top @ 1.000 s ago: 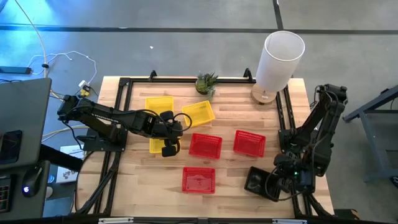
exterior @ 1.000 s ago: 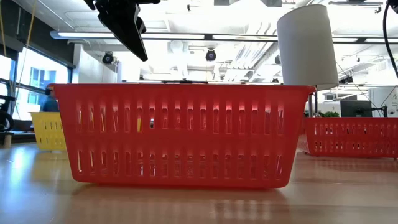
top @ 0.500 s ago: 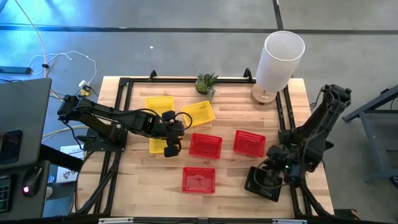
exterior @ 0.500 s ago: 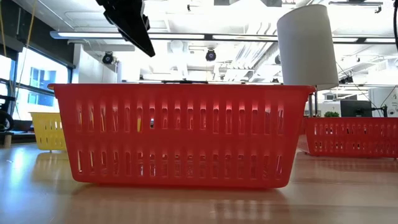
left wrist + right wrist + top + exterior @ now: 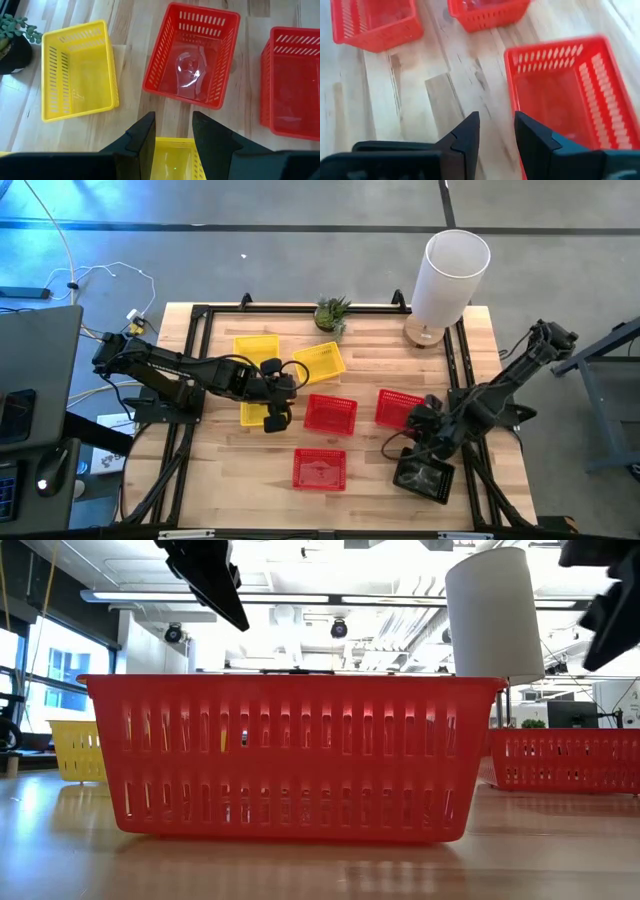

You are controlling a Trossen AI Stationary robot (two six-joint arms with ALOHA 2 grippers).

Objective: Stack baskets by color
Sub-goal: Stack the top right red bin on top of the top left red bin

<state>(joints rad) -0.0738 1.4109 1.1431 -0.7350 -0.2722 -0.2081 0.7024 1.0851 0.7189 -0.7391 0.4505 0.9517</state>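
Next, my right gripper grabs the red basket by its thin side (image 5: 514,100), since the basket is too wide across for the fingers.
Three red baskets stand on the table: the right (image 5: 402,408) (image 5: 570,95), the middle (image 5: 330,413) (image 5: 192,55) and the near one (image 5: 320,469) (image 5: 290,755). Yellow baskets rest at the far left (image 5: 256,348), by the plant (image 5: 320,362) (image 5: 77,70), and under my left gripper (image 5: 252,413) (image 5: 172,160). A black basket (image 5: 422,476) sits near the right front corner. My left gripper (image 5: 272,418) (image 5: 173,125) hangs open above the near yellow basket. My right gripper (image 5: 410,423) (image 5: 495,132) hovers open at the right red basket's near-right edge.
A tall white cylinder (image 5: 448,275) stands at the far right corner and a small green plant (image 5: 332,312) at the far edge's middle. Bare wood lies between the near red basket and the black one.
My right gripper has swung away from above the black basket at the near right corner, toward the table's left and far side, rolling as it went. It now hangs by the right red basket. The black basket stays where it was.
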